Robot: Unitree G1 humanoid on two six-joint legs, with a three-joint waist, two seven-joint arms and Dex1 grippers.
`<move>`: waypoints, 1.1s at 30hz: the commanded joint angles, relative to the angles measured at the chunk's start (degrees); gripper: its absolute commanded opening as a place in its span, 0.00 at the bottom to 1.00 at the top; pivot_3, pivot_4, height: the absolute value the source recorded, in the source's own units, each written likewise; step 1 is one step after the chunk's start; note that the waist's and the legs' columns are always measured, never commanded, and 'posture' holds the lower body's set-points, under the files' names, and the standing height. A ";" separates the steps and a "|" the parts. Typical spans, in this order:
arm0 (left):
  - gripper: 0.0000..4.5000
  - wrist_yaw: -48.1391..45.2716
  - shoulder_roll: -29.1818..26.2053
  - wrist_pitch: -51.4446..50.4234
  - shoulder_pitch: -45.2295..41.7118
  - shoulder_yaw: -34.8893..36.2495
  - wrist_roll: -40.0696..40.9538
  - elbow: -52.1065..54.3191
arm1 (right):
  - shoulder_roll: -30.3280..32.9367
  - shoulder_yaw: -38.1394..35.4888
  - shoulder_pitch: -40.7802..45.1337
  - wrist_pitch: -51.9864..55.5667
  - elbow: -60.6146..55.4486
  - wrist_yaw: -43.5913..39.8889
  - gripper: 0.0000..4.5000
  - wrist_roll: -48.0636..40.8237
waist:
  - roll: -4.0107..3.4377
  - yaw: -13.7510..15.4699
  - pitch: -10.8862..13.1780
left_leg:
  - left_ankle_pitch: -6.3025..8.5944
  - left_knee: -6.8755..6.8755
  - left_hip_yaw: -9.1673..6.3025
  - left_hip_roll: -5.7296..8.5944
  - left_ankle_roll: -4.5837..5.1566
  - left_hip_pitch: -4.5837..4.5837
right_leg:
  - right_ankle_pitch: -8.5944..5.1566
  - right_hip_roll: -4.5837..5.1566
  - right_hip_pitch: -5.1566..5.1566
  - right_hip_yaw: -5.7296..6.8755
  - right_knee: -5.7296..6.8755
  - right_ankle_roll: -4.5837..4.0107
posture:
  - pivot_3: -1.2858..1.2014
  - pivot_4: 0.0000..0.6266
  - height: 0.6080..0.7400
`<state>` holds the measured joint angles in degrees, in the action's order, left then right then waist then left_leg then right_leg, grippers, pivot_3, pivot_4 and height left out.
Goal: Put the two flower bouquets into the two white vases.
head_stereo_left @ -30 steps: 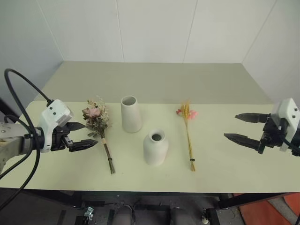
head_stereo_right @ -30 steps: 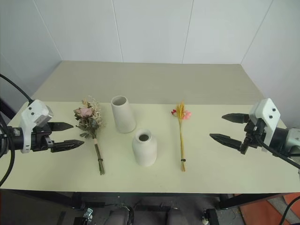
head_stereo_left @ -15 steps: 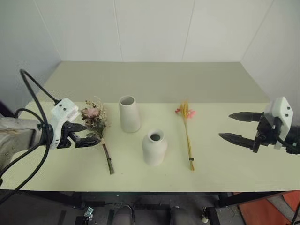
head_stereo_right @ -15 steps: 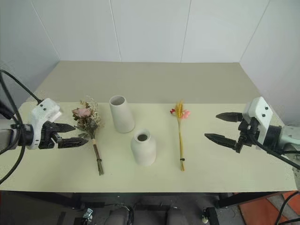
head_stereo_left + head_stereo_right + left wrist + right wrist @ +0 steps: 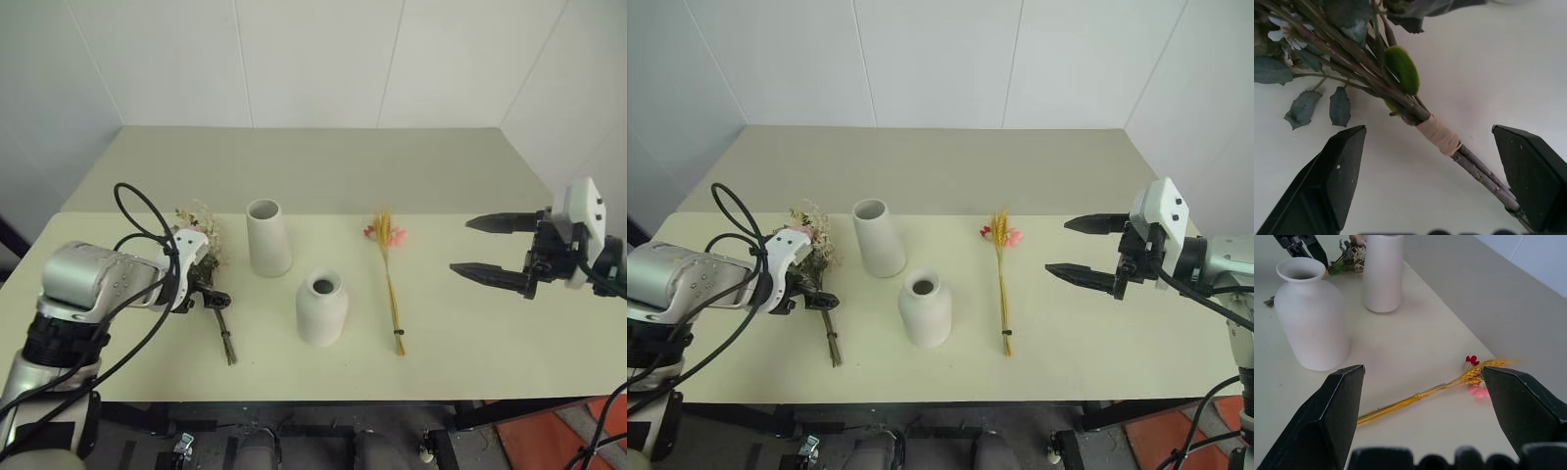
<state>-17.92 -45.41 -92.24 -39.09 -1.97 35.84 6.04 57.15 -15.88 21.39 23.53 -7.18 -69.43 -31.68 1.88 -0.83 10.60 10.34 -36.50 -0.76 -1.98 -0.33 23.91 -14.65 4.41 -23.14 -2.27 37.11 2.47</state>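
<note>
My left gripper should next grab the bouquet by the tan wrap (image 5: 1439, 137) around its stems, because thin petals and leaves spread from the bouquet's bushy head.
The bushy bouquet (image 5: 203, 238) lies on the table left of the tall cone vase (image 5: 267, 238), its stems pointing toward the front edge. My left gripper (image 5: 203, 294) points down over those stems, open. In the left wrist view its fingers (image 5: 1332, 181) stand on either side of the tan wrap (image 5: 1439, 137) without touching it. The short round vase (image 5: 322, 308) stands in front of the cone vase. Right of both lies the thin wheat bouquet (image 5: 391, 279). My right gripper (image 5: 462, 245) hovers open and empty to the right of it.
The cream table (image 5: 490, 343) has bare room at its right front. A darker surface (image 5: 323, 166) runs behind it up to the white walls. Black cable (image 5: 137, 211) loops above my left wrist.
My left gripper has dropped and tipped downward, moving in over the bushy bouquet's stems. The right gripper has drifted slightly left and stays open.
</note>
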 commanded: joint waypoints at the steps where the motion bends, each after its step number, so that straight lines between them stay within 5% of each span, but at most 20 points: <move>1: 0.91 4.66 1.80 -0.26 -1.13 0.45 -0.43 -1.50 | 0.28 -0.29 1.08 -1.74 -0.08 -0.43 1.00 0.14 | 0.01 0.00 0.01 | 0.00 -0.01 0.00 0.00 0.00 0.01 | 0.01 0.00 0.00 0.00 0.00 0.01 | 0.52 0.24 1.00; 9: 0.41 9.35 8.96 -0.26 -1.29 1.39 -2.26 -5.53 | 0.45 0.01 1.73 -2.12 0.71 -0.84 1.00 -0.15 | -0.26 0.61 -0.15 | 0.00 -0.03 0.01 0.08 0.00 -0.25 | 0.08 0.04 0.28 -0.03 0.00 -0.06 | 0.52 0.24 1.00; 15: 0.04 11.47 6.88 -0.26 -1.82 4.81 -4.14 -6.01 | 0.27 0.06 1.47 -2.03 0.60 -0.89 1.00 -0.39 | -0.25 0.32 -0.15 | 0.01 -0.03 0.01 0.07 -0.01 -0.53 | -0.01 0.04 0.56 -0.03 -0.06 0.09 | 0.52 0.24 1.00; 22: 0.03 12.37 1.85 5.36 0.07 15.53 -9.44 -1.39 | 0.27 -0.08 0.74 -1.77 0.46 -1.13 1.00 -0.49 | -0.05 -0.80 -0.03 | 0.01 0.01 0.01 0.05 -0.02 -0.41 | 0.04 0.01 0.36 -0.09 -0.03 0.01 | 0.52 0.24 1.00; 26: 0.03 10.34 5.81 21.35 0.87 22.92 -9.15 4.17 | -0.23 0.25 0.61 -1.28 -0.33 -0.35 1.00 -0.71 | -0.01 -0.05 -0.01 | -0.01 -0.01 0.03 0.04 -0.06 -0.12 | 0.27 0.04 0.10 -0.09 -0.02 -0.30 | 0.52 0.24 1.00; 33: 0.03 -5.06 11.71 40.34 -7.54 23.88 -2.13 -0.22 | -2.76 2.69 2.70 -1.20 0.00 1.50 1.00 0.01 | 0.03 1.15 0.00 | -0.08 -0.07 0.07 0.07 -0.19 0.03 | 0.35 0.07 0.09 -0.05 -0.11 -0.24 | 0.52 0.24 1.00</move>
<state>-18.84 -33.46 -56.64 -43.84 21.28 31.76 6.56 54.17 -12.35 23.18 22.71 -6.27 -68.52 -31.67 1.91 0.32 10.60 10.26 -36.58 -0.69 -1.91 -0.52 23.98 -14.29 4.46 -23.09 -2.32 37.00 2.25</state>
